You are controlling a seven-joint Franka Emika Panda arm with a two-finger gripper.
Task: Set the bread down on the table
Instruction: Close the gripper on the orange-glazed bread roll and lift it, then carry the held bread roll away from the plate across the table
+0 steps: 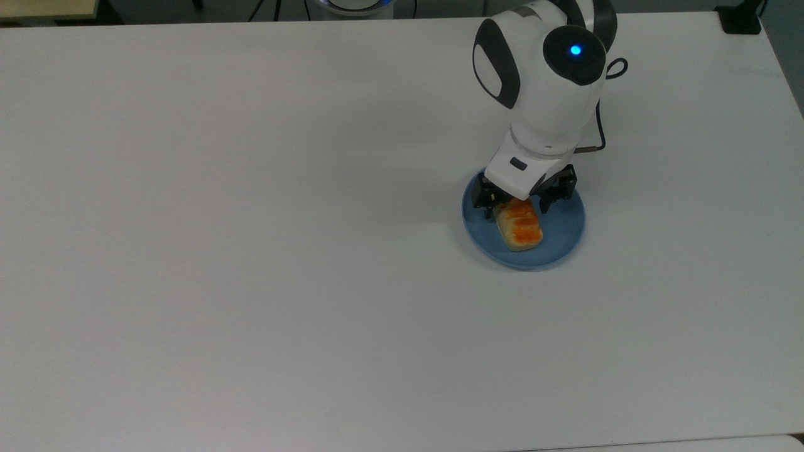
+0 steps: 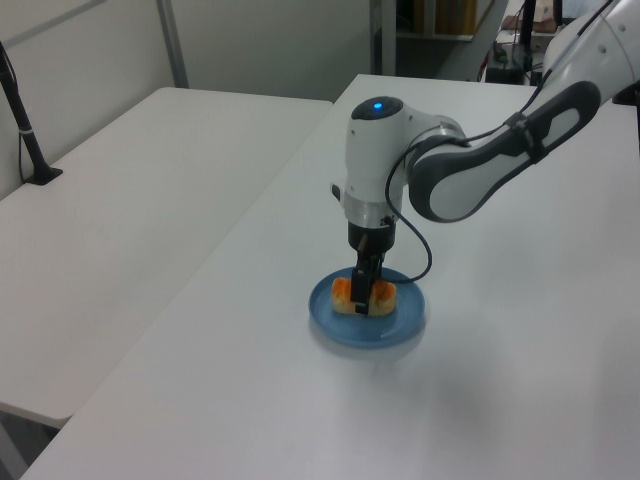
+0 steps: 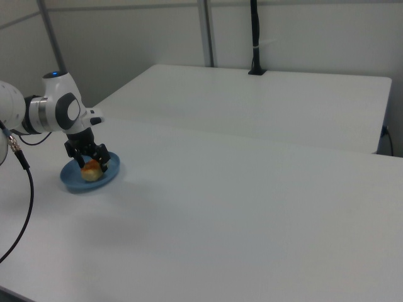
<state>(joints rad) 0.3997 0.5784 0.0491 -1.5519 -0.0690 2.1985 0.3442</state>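
Note:
Next, my gripper grabs the bread across its glazed middle to put the bread on the tabletop.
The bread, a small tan loaf with an orange glazed top, lies on a round blue plate on the white table. My gripper is down over the loaf's far end, open, with one dark finger on each side of it. The white wrist hides that end of the loaf in the top view. In the left view a finger crosses the middle of the bread on the plate, where my gripper reaches down. The right view has my gripper straddling the bread over the plate.
A second white table stands alongside edge to edge with the first. A black post is clamped to it; it appears again as a black post in the right view. A black cable hangs from the arm. A dark block sits at the table's far corner.

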